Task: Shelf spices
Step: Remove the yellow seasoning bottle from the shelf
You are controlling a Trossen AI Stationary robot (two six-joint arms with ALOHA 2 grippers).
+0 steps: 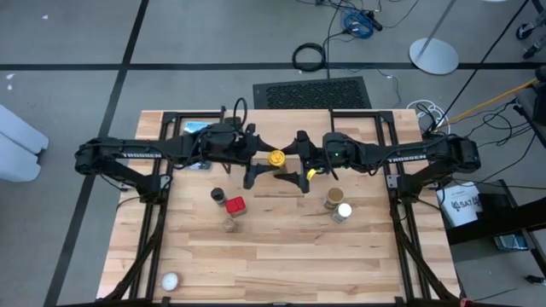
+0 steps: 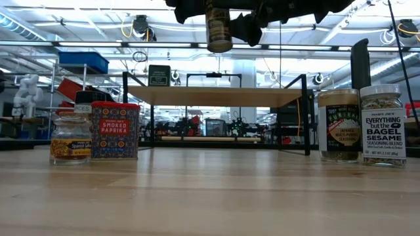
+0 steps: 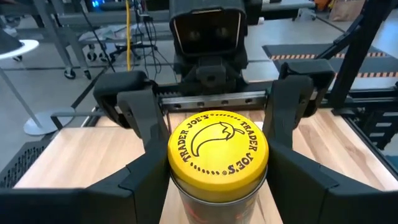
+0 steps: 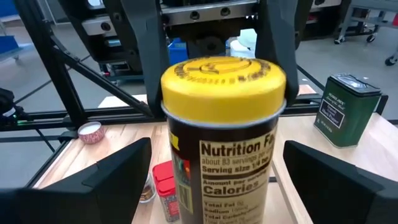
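I will next take the jar from my left gripper, using my right gripper to grab the yellow-lidded jar's labelled body below the lid (image 1: 277, 169) (image 4: 221, 171).
The yellow-lidded jar (image 1: 276, 159) hangs upright in the air between my two grippers, above the shelf (image 2: 216, 96), whose light wood plank stands on thin black legs. My left gripper (image 1: 264, 162) reaches in from the table's left and is shut on the jar. My right gripper (image 1: 295, 165) faces it from the right and stands open. Its fingers (image 4: 106, 180) stand wide on either side of the jar without touching it. The red tin (image 1: 235, 205) and two small jars stand on the table at near left. The tan-lidded jar (image 1: 333, 198) and white-lidded jar (image 1: 344, 211) stand at near right. My left gripper pinches the jar's upper end (image 3: 175, 167), at and just below the yellow lid, between its two fingers (image 3: 146, 180). The fingers come level from the table's left, one on each side. The jar stays upright, lifted clear, its lower part hanging below the fingers.
A dark green square tin (image 4: 345, 109) stands on the shelf on the far side of the jar. A flat blue package (image 1: 197, 128) lies at the far left. A small round tub (image 1: 170, 280) rests near the front left corner. Black frame rails run along both table sides.
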